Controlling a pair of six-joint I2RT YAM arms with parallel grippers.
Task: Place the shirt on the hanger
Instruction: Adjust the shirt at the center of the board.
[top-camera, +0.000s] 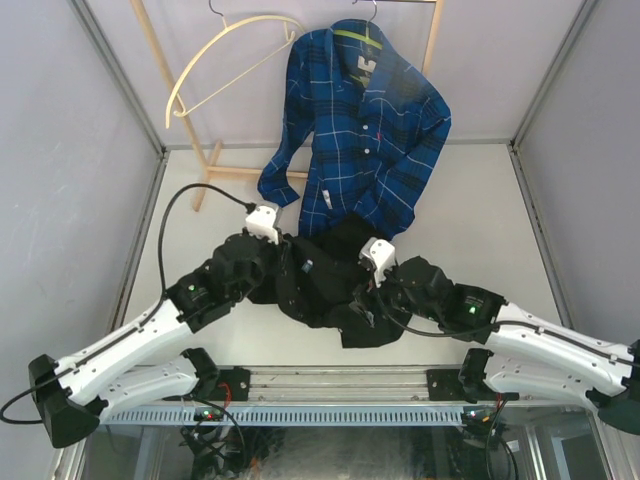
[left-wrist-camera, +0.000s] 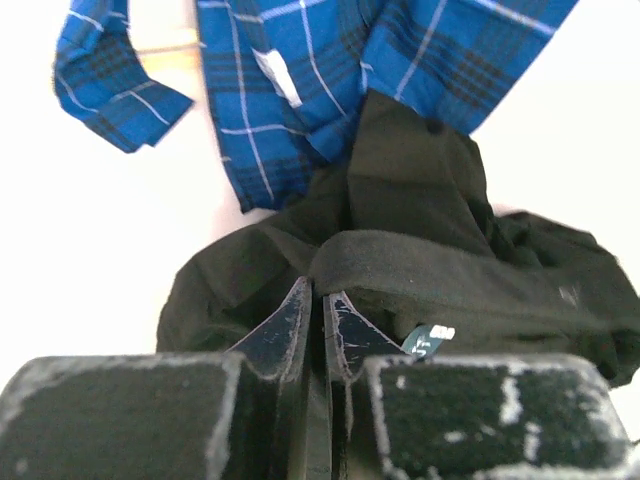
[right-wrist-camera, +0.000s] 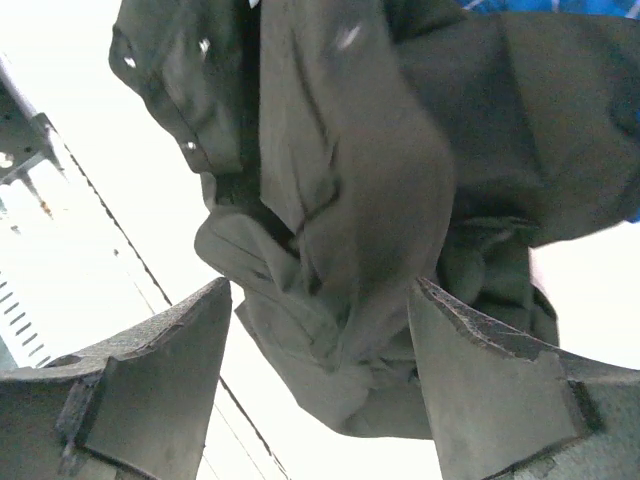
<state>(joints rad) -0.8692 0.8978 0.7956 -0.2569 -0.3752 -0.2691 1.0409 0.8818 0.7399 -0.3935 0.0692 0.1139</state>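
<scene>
The shirt has to be spread for the hanger, so the right gripper will next grab the black shirt's bunched fold (left-wrist-camera: 598, 308), across the label (left-wrist-camera: 430, 341) from the left gripper.
The black shirt (top-camera: 325, 288) lies crumpled on the table between my two arms. My left gripper (top-camera: 272, 240) is at its left edge. In the left wrist view the jaws (left-wrist-camera: 320, 297) are pressed almost together on a folded band of the shirt (left-wrist-camera: 420, 200), next to a small label (left-wrist-camera: 430, 341). My right gripper (top-camera: 377, 268) is at the shirt's right side. In the right wrist view it (right-wrist-camera: 320, 340) is open, with a bunched fold of the shirt (right-wrist-camera: 350, 150) between the fingers. The cream wooden hanger (top-camera: 215, 62) hangs bare at the back left.
A blue plaid shirt (top-camera: 362, 130) hangs on its own hanger at the back centre, its hem reaching down to the black shirt. A wooden rack post (top-camera: 162, 75) stands at the back left. Metal frame rails border the table (top-camera: 480, 210).
</scene>
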